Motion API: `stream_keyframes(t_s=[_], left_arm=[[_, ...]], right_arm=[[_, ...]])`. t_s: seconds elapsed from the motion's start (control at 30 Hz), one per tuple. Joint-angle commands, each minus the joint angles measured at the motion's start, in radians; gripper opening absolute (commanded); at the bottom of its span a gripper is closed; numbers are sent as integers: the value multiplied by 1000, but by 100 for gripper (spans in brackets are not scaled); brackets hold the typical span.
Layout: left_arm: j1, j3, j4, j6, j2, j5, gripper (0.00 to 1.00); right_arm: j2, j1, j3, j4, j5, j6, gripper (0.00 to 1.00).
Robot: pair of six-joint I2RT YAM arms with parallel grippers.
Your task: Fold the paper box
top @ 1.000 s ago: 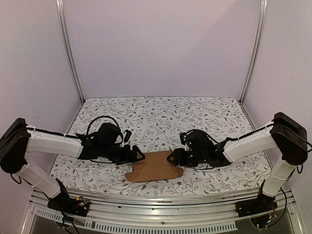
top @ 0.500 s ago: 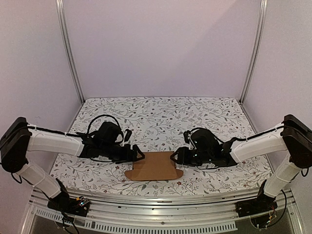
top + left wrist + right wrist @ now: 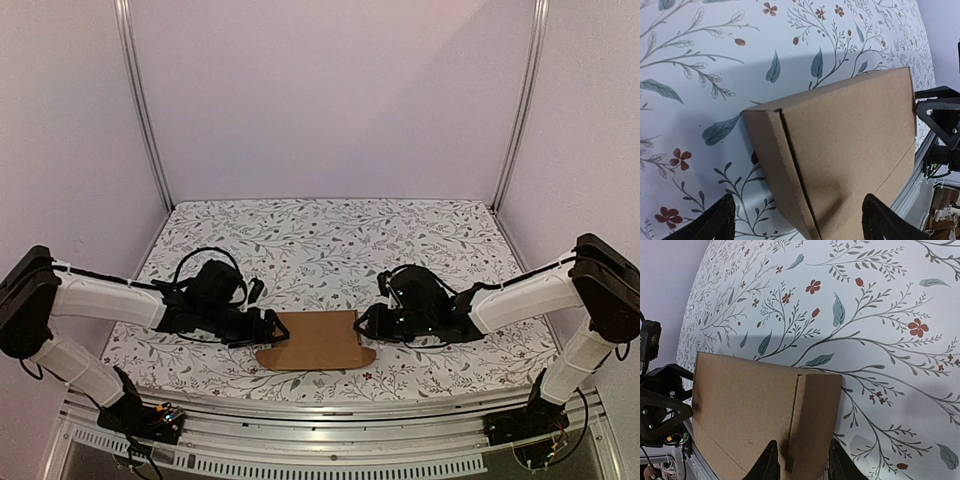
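Note:
Next, my left gripper grabs the paper box by its narrow creased end flap. My right gripper is already at the opposite end, so the box can be held from both ends.
The paper box (image 3: 316,339) is a brown cardboard box with raised side walls, lying near the table's front edge. Its left end has a narrow creased flap (image 3: 772,160). Its right end flap (image 3: 815,420) looks darker and slightly raised. My left gripper (image 3: 272,329) is low at the left end, and its fingers stand wide open astride that flap (image 3: 802,226), touching nothing. My right gripper (image 3: 363,325) is at the right end. Its fingertips (image 3: 768,463) sit close on either side of the right flap (image 3: 803,465), still closing.
The tabletop (image 3: 330,240) is covered with a white floral cloth. White walls and metal posts (image 3: 143,110) close in the sides and back. A metal rail (image 3: 320,415) runs along the front, just beyond the box's near edge.
The right jaws have narrowed around the box's right flap. The left gripper has come down a little at the box's left end. The box has turned to lie squarer to the front edge.

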Motion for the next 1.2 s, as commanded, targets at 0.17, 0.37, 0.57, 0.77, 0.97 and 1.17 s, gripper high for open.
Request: stream_keyframes(t_s=[0.17, 0.37, 0.57, 0.77, 0.97, 1.17], left_arm=[[13, -77, 147, -65, -3, 70, 92], [13, -85, 200, -88, 37, 98, 99], [13, -95, 297, -128, 84, 149, 100], [13, -114, 365, -177, 90, 165, 99], [13, -150, 490, -261, 89, 205, 97], [13, -186, 624, -333, 100, 240, 85]], right_arm=[[38, -11, -25, 21, -3, 6, 24], [19, -13, -60, 27, 10, 15, 10], [-6, -13, -95, 27, 25, 23, 0], [-25, -13, -117, 27, 30, 26, 0], [-24, -14, -119, 35, 30, 25, 0], [-23, -14, -122, 38, 30, 23, 0]])
